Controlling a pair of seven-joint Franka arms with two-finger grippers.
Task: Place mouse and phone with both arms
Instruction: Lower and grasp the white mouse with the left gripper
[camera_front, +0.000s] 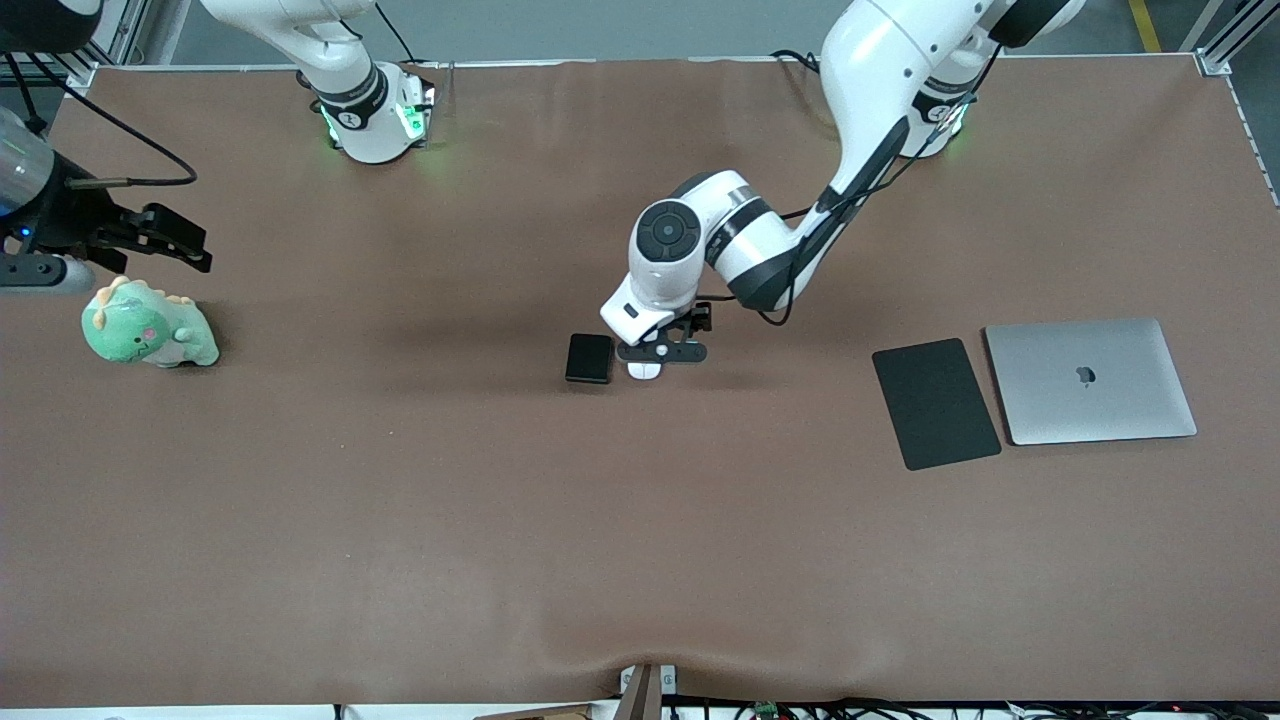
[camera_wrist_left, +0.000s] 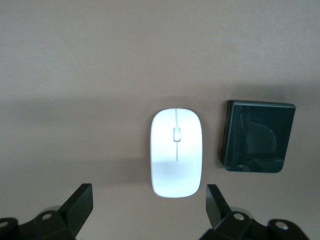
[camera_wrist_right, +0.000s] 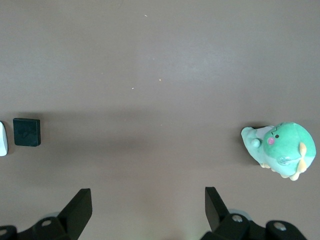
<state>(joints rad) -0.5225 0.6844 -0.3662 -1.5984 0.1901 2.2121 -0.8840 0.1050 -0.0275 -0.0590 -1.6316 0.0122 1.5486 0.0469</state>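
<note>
My left gripper grabs the white mouse by its rear end (camera_wrist_left: 176, 183) next, to place the mouse on the black mouse pad.
The white mouse (camera_front: 645, 370) lies mid-table, beside the black phone (camera_front: 589, 358), which is toward the right arm's end. My left gripper (camera_front: 662, 351) hangs low right over the mouse. In the left wrist view the gripper (camera_wrist_left: 149, 206) is open and empty. The rear end of the mouse (camera_wrist_left: 176, 152) just reaches between the fingertips, and the phone (camera_wrist_left: 258, 136) lies beside it. My right gripper (camera_front: 188, 245) is open and empty over the table at the right arm's end. In the right wrist view (camera_wrist_right: 146, 207) the phone (camera_wrist_right: 26, 131) and the mouse's edge (camera_wrist_right: 2, 139) show far off.
A green plush dinosaur (camera_front: 150, 330) sits below the right gripper and shows in the right wrist view (camera_wrist_right: 280, 150). A flat black mouse pad (camera_front: 935, 402) and a closed silver laptop (camera_front: 1090, 380) lie side by side toward the left arm's end.
</note>
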